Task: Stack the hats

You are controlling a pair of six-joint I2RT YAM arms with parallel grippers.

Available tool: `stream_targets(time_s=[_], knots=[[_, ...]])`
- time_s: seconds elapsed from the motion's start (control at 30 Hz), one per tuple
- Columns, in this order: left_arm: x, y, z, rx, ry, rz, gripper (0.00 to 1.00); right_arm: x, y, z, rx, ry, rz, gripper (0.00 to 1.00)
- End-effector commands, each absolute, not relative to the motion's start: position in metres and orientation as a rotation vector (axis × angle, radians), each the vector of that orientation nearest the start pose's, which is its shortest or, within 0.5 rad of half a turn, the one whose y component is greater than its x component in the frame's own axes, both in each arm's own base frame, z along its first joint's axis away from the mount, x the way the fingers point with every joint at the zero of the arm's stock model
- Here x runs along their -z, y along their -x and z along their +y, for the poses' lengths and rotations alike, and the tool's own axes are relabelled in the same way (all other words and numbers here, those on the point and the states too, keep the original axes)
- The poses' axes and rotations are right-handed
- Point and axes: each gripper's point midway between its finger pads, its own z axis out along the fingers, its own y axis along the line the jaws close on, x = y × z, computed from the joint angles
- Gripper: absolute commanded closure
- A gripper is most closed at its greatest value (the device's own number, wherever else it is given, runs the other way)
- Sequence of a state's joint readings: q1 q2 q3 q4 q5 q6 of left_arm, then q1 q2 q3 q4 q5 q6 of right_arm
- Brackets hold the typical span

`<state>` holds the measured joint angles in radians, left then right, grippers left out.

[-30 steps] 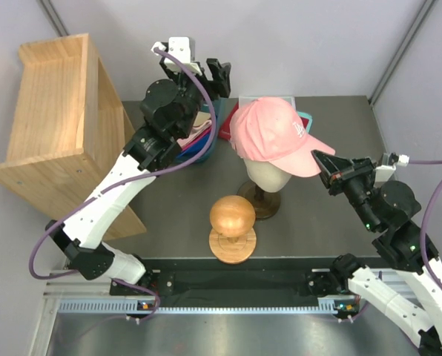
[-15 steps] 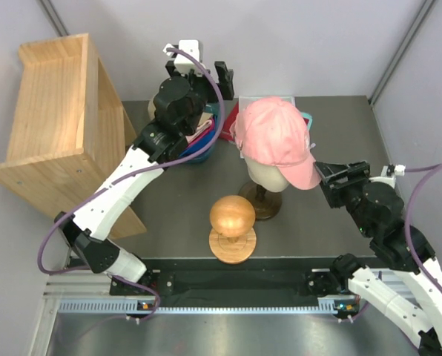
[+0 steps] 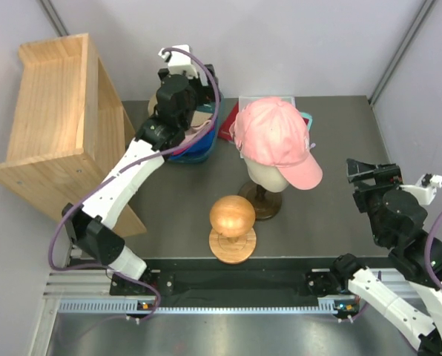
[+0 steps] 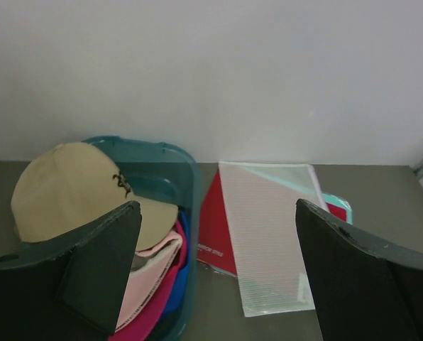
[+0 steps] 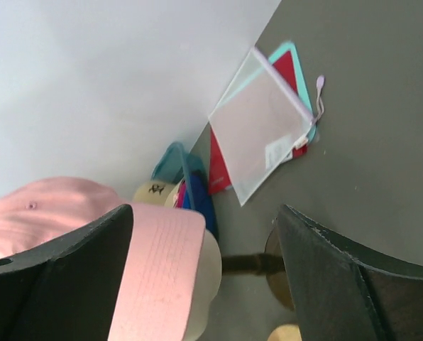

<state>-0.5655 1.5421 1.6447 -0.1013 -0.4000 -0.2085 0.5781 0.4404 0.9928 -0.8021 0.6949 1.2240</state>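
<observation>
My right gripper needs the tan hat's brim free, so my left gripper should grab the tan hat (image 4: 69,188) by its top's back edge (image 4: 21,207) next.
A light pink hat (image 3: 274,137) sits on the cream mannequin head (image 3: 265,178), its brim pointing to the front right. My right gripper (image 5: 204,213) is open and stands apart from that brim, to its right, holding nothing. A tan hat (image 4: 69,188) with a black embroidered letter lies on top in the teal bin (image 4: 187,167). Under it show the brims of a light pink hat (image 4: 151,273), a magenta hat (image 4: 144,309) and a royal blue hat (image 4: 179,284). My left gripper (image 4: 215,213) hangs open and empty over the bin's right edge.
A wooden ball on a round stand (image 3: 232,219) is in front of the mannequin head. A tall wooden shelf (image 3: 54,126) fills the left side. A clear mesh pouch (image 4: 268,234) lies on a red booklet (image 4: 215,227) right of the bin, by the back wall.
My right gripper opened, let go of the pink hat's brim and drew back to the right. The hat settled on the head. My left gripper stayed wide open and moved over the bin.
</observation>
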Motion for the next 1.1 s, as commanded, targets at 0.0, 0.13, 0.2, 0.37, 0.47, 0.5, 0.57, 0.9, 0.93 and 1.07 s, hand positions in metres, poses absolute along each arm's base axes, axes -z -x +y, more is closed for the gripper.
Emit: stream_targets(time_s=[0.0, 0.13, 0.2, 0.37, 0.47, 0.5, 0.57, 0.9, 0.93, 1.07], knots=[[-0.393, -0.484, -0.191, 0.358, 0.128, 1.686, 0.06, -0.370, -0.214, 0.014, -0.505, -0.955, 1.406, 0.18], [-0.361, -0.516, -0.176, 0.307, 0.150, 1.769, 0.06, -0.380, -0.240, 0.027, -0.405, -0.890, 1.461, 0.19], [-0.339, -0.537, -0.168, 0.233, 0.178, 1.810, 0.07, -0.381, -0.255, 0.037, -0.376, -0.858, 1.497, 0.19], [-0.314, -0.584, -0.135, -0.015, 0.211, 1.802, 0.01, -0.390, -0.288, 0.057, -0.497, -0.838, 1.484, 0.19], [-0.288, -0.615, -0.116, -0.117, 0.224, 1.800, 0.01, -0.401, -0.299, 0.052, -0.551, -0.823, 1.460, 0.19], [-0.285, -0.621, -0.111, -0.133, 0.223, 1.798, 0.01, -0.403, -0.301, 0.051, -0.554, -0.824, 1.454, 0.20], [-0.280, -0.639, -0.091, -0.150, 0.258, 1.782, 0.01, -0.412, -0.303, 0.048, -0.551, -0.822, 1.436, 0.20], [-0.255, -0.683, -0.050, -0.127, 0.292, 1.742, 0.01, -0.421, -0.314, 0.051, -0.576, -0.840, 1.424, 0.20], [-0.249, -0.685, -0.048, -0.119, 0.294, 1.752, 0.01, -0.421, -0.314, 0.052, -0.578, -0.841, 1.426, 0.20], [-0.233, -0.692, -0.051, -0.026, 0.282, 1.783, 0.01, -0.421, -0.316, 0.051, -0.577, -0.849, 1.422, 0.20]])
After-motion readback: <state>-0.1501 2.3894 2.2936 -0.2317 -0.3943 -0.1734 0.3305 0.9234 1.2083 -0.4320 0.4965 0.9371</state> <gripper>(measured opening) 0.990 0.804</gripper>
